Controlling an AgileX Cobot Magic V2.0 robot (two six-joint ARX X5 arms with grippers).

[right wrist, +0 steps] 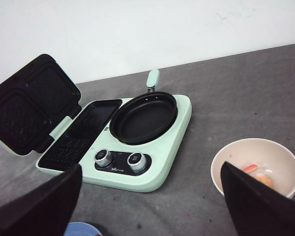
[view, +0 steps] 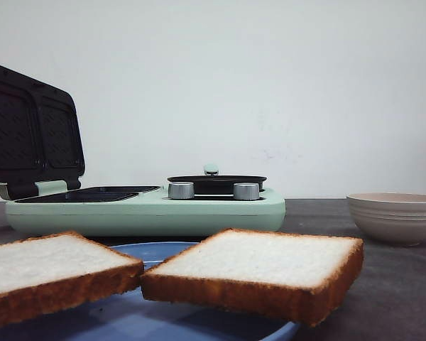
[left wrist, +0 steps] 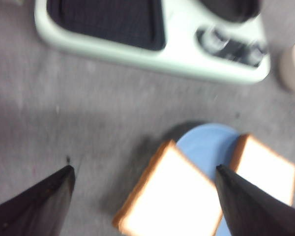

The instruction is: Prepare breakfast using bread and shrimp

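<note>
The bread slice lies with its broad white side (view: 46, 263) up and one edge sticking out past the plate, so I should grab it next by that edge with my left gripper, one finger on top and the other underneath.
Two bread slices lie on a blue plate (view: 163, 252) close to the front camera: one slice (view: 53, 273) at the left, the other (view: 259, 270) at the right. In the left wrist view my left gripper (left wrist: 145, 169) hangs open above the left slice (left wrist: 174, 196), with the second slice (left wrist: 268, 167) beside it on the plate (left wrist: 206, 142). My right gripper (right wrist: 150, 169) is open over bare table, between the mint-green breakfast maker (right wrist: 162, 152) and a beige bowl (right wrist: 236, 152). The orange-pink shrimp (right wrist: 258, 174) lies inside that bowl.
The breakfast maker (view: 149, 206) stands mid-table with its grill lid (view: 32, 131) raised at the left, a black pan (view: 216, 183) on its right half, and two metal knobs (view: 181, 190). The beige bowl (view: 396, 217) sits at the right. A white wall runs behind.
</note>
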